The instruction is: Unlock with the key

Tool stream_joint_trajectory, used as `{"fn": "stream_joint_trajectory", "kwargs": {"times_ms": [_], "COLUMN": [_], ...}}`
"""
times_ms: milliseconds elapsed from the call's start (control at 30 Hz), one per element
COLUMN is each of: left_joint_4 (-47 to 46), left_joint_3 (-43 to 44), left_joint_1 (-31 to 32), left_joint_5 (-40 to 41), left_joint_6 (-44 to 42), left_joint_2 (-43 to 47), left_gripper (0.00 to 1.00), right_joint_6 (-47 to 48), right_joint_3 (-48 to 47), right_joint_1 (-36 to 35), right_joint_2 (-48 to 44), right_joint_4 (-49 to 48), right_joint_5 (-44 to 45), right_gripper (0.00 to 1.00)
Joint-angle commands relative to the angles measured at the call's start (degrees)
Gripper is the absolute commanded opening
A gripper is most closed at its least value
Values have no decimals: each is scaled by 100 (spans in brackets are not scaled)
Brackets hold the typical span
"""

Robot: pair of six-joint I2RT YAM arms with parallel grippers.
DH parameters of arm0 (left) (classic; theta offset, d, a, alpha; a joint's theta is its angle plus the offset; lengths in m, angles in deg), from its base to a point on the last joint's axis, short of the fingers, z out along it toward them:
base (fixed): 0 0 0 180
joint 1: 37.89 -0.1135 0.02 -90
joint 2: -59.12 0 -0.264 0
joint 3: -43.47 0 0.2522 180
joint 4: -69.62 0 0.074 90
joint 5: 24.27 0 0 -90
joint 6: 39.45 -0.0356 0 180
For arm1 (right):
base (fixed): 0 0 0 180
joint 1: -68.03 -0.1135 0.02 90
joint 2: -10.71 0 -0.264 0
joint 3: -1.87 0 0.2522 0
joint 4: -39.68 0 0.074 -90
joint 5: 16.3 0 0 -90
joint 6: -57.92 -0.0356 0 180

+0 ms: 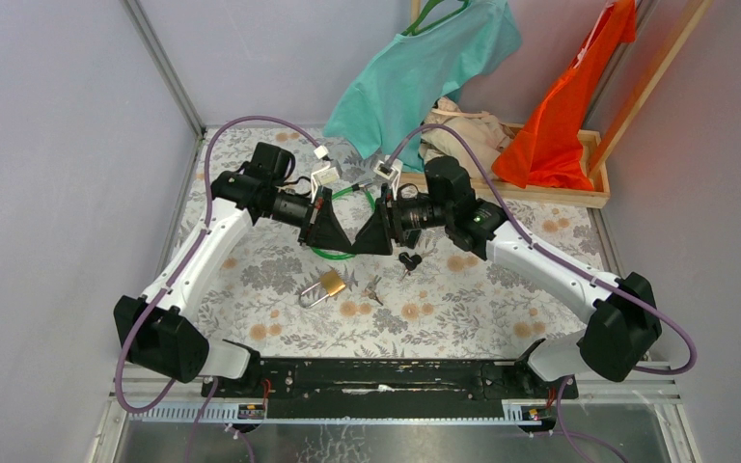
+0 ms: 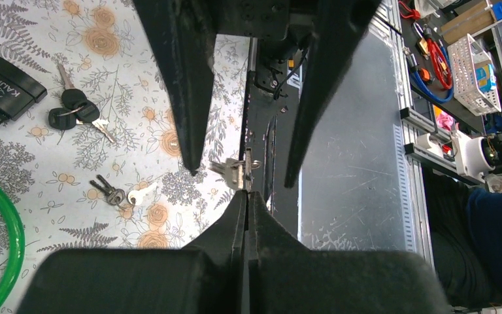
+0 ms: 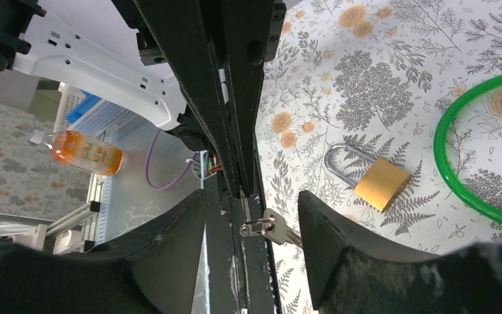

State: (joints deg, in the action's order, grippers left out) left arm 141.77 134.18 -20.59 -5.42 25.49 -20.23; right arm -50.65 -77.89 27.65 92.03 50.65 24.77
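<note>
My right gripper grabs the small silver key by its head at the ring next, so the blade stays free to insert and unlock.
A small silver key (image 2: 235, 171) on a ring is pinched in my left gripper (image 2: 247, 195), which is shut on it above the flowered cloth. The key also shows in the right wrist view (image 3: 276, 227), hanging between the open fingers of my right gripper (image 3: 251, 196). The two grippers meet tip to tip in the top view, the left (image 1: 345, 233) and the right (image 1: 361, 237). A brass padlock (image 1: 331, 283) lies on the cloth in front of them, apart from both; it also shows in the right wrist view (image 3: 380, 183).
A green ring (image 1: 341, 254) lies under the grippers. Black-headed keys (image 1: 408, 260) and a small key bunch (image 1: 373, 287) lie near the brass padlock. A black padlock (image 2: 6, 82) shows in the left wrist view. A wooden tray (image 1: 579, 193) with clothes stands at the back right.
</note>
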Motion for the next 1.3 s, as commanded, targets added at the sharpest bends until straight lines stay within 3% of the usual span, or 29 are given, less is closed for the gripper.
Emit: {"fn": "stream_joint_trajectory", "kwargs": {"times_ms": [0,100,167,200,300,567,633,733,833,867,933,1033,1067,1133,1267], "left_joint_4": [-91,-47,-2,5,14,10,11,6,8,14,-185,-335,-316,-301,-877], "left_joint_3": [187,178,207,225,290,382,395,421,432,448,474,706,803,925,1043], "left_joint_1": [31,29,30,33,31,30,32,29,28,28,23,5,-32,-217,-612], "left_joint_5": [-80,-60,-29,-8,-3,-51,-71,-57,66,152,542,1523,1803,2175,2939], "left_joint_6": [167,198,193,188,202,273,272,304,300,300,610,921,917,746,677], "left_joint_2": [125,149,151,143,156,114,113,89,76,68,3,-254,-366,-629,-1344], "left_gripper": [0,0,0,0,0,0,0,0,0,3,20,67,74,81,81], "right_joint_6": [-657,-764,-781,-799,-718,-518,-539,-636,-734,-748,-758,-860,-917,-1021,-1222], "right_joint_3": [6,-23,-19,-20,-44,-12,-22,-71,46,89,185,357,432,565,774], "right_joint_1": [248,250,255,253,251,250,251,250,250,250,263,394,490,745,1107], "right_joint_2": [-26,64,90,93,111,120,163,204,106,62,-18,-124,-165,-194,-248], "right_joint_4": [-892,-1018,-1031,-1023,-852,-557,-539,-545,-725,-751,-766,-804,-822,-755,-540], "right_joint_5": [-927,-1133,-1135,-1136,-1097,-902,-943,-927,-820,-759,-577,-271,-185,15,508], "right_gripper": [49,25,17,17,34,37,30,1,0,0,0,0,0,0,0]}}
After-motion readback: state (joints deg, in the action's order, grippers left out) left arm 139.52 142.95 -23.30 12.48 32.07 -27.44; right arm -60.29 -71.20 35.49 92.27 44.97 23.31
